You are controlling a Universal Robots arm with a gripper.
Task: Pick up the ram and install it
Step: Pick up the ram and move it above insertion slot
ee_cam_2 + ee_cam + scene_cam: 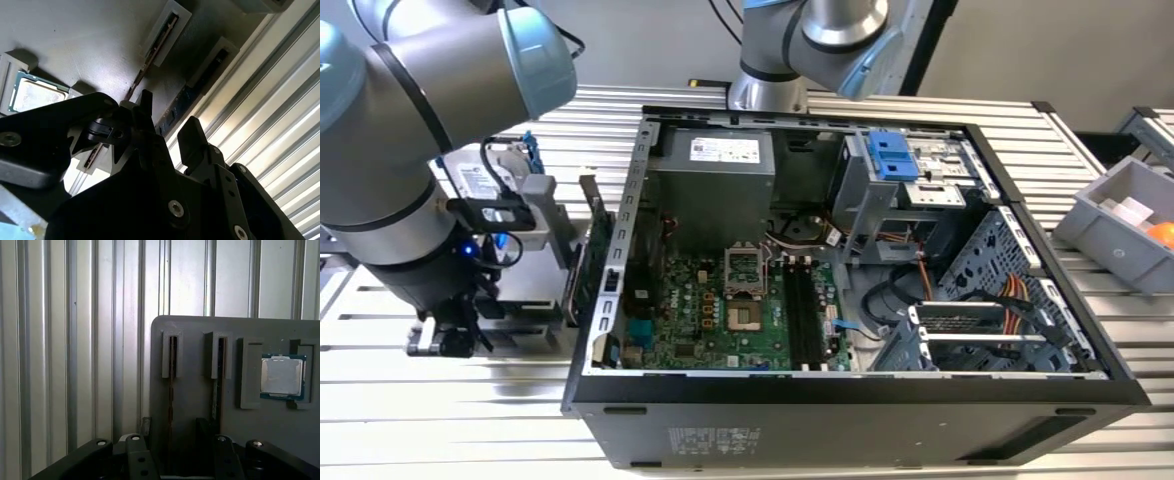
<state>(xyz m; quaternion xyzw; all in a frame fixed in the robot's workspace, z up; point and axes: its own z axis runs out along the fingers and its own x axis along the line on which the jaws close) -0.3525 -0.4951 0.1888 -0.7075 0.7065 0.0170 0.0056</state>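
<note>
Next, my gripper grabs the dark ram nearest the tray's edge by its bare middle part (170, 432), since the tray's slot posts wrap the ram's ends.
Two rams stand on edge in slots of a grey holder tray (195, 345) (90, 40). The dark ram (171, 375) (197, 87) nearest the tray's edge runs down between my gripper's black fingers. The other ram (218, 370) (150, 55) stands beside it, outside the fingers. My gripper (173, 426) (167, 124) is open and straddles the first ram; I cannot tell if a finger touches it. In the exterior view my gripper (443, 338) hangs low at the left of the open computer case (854, 410), whose motherboard (707, 320) has long black slots (801, 310).
A processor chip (282, 376) (30, 95) lies in the tray beyond the rams. A silver hard drive (487, 180) and an upright card (594, 245) stand between my arm and the case. A grey bin (1121, 215) sits at the exterior view's right on the ribbed metal table (454, 430).
</note>
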